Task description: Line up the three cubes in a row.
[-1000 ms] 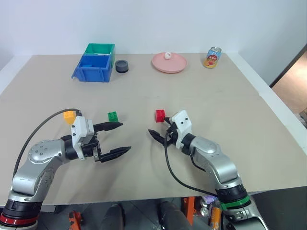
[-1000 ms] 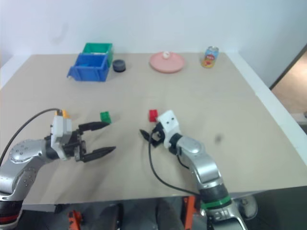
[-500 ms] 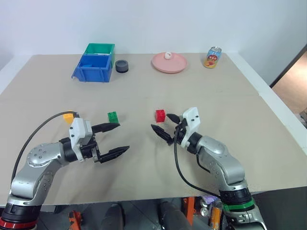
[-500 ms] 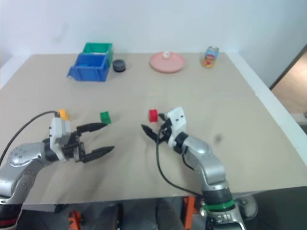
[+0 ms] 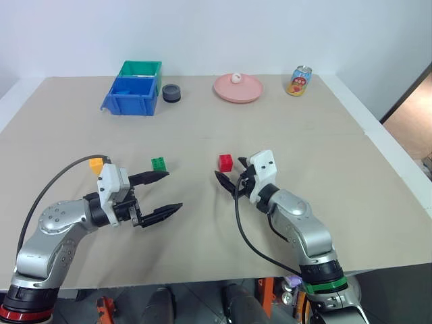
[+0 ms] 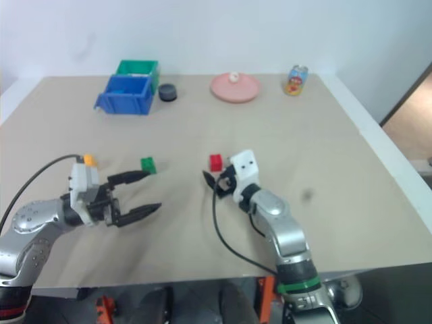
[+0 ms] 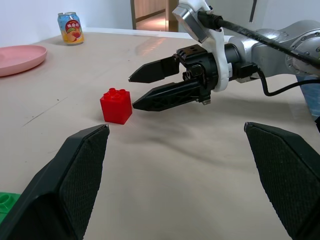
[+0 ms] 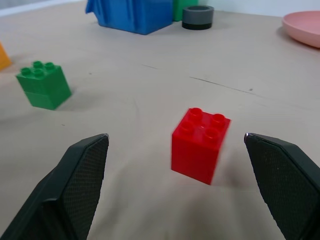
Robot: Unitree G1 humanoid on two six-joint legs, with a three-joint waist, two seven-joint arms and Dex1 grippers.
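Note:
My right gripper grabs the red cube (image 5: 225, 163) by its flat sides, below its studs, next, to line up the three cubes.
Three studded cubes lie spread across the tan table (image 5: 290, 128): a yellow-orange cube (image 5: 96, 164) at the left, a green cube (image 5: 158, 164) in the middle and a red cube (image 5: 225, 163) to its right. My left gripper (image 5: 173, 191) hovers open just in front of the green cube, with nothing between its fingers. My right gripper (image 5: 227, 181) is open too, pointing at the red cube (image 8: 200, 145). In the left wrist view its fingertips (image 7: 134, 106) stand just short of the red cube (image 7: 116, 105), apart from it.
At the back of the table stand a blue bin (image 5: 129, 96) with a green bin (image 5: 141, 69) behind it, a small black round object (image 5: 171, 93), a pink plate (image 5: 238, 88) holding a small white ball, and a drink can (image 5: 299, 81). A doorway opens at the far right.
My right wrist has swung a little, bringing its open fingertips slightly nearer the red cube. The left gripper and all three cubes have stayed where they were.

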